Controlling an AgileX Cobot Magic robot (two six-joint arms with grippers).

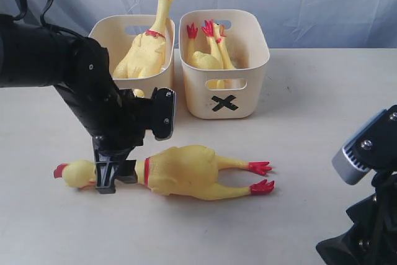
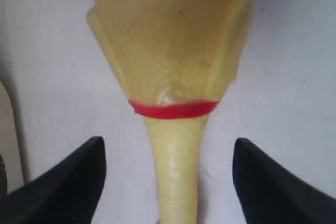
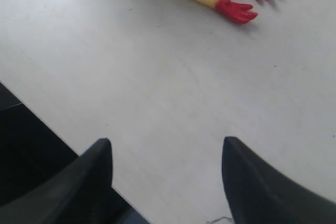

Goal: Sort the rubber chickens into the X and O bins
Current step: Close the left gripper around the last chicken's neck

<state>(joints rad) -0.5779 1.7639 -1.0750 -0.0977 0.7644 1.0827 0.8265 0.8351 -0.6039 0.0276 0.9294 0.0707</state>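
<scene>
The chicken's body bulges wide beyond its red neck band, so my left gripper will next grab the chicken by its slim neck (image 2: 177, 166).
A large rubber chicken (image 1: 183, 170) lies flat on the table, head to the left, red feet to the right. My left gripper (image 1: 111, 178) is open and straddles its neck (image 2: 177, 166) just behind the red neck band (image 2: 173, 109), fingers apart from it. Another large chicken (image 1: 149, 48) stands upright in the left bin (image 1: 102, 32), whose mark is hidden by my left arm. Two small chickens (image 1: 208, 54) lie in the X bin (image 1: 223, 97). My right gripper (image 3: 165, 153) is open over bare table at the near right, with the lying chicken's feet (image 3: 236, 10) ahead.
A blue-grey curtain hangs behind the table. The right arm's wrist housing (image 1: 366, 147) stands at the table's near right corner. The table's near edge (image 3: 63, 145) shows in the right wrist view.
</scene>
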